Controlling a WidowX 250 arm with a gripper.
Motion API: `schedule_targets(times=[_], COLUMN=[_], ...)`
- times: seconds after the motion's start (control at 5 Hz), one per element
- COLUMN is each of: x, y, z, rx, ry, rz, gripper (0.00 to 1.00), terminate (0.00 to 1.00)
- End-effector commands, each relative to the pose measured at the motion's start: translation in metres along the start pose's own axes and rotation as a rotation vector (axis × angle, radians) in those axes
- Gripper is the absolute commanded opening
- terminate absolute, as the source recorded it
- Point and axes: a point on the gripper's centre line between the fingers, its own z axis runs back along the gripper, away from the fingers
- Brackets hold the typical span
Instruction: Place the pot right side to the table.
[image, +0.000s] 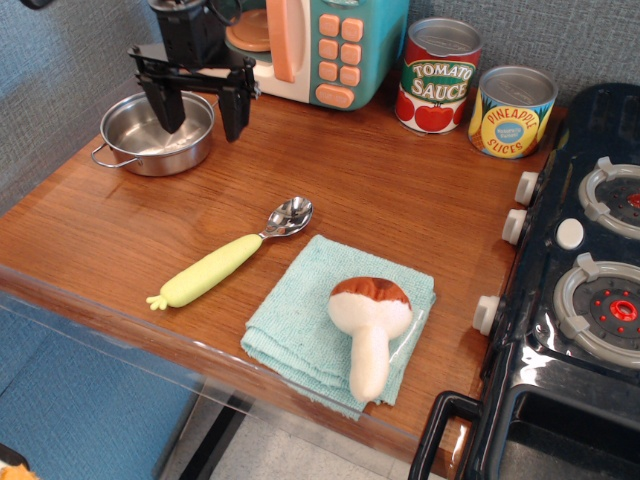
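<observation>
My gripper grabs the pot by its rim (212, 118) next, to place the steel pot on the table's side by the black stove.
The pot (150, 140) is a small shiny steel pot with two wire loop handles. It stands upright and empty at the far left of the brown wood-grain table (400, 210). My gripper (203, 118) is open and hangs over the pot's right rim. Its left finger is over the inside of the pot and its right finger is outside the rim, over the table. I cannot tell whether the fingers touch the pot. The gripper holds nothing.
A teal toy microwave (320, 45) stands at the back behind the gripper. A tomato sauce can (437, 76) and a pineapple can (511, 111) stand at the back right. A yellow-handled spoon (232, 254) and a teal cloth (340, 315) with a toy mushroom (370, 322) lie in front. A black toy stove (580, 290) fills the right.
</observation>
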Motion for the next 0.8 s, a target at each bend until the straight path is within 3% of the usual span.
schedule_targets(times=[0.0,0.2,0.4,0.6], x=[0.02,0.015,0.008,0.004], y=[0.006,0.011,0.011,0.003], z=[-0.002,-0.011,-0.017,-0.014], rx=[0.038,0.037,0.023,0.012], ry=[-0.02,-0.013,-0.011,-0.022], rz=[-0.058,-0.032,-0.015,-0.026], gripper=[1.0,1.0,0.0,0.0], terminate=[0.0,0.0,0.0,0.0])
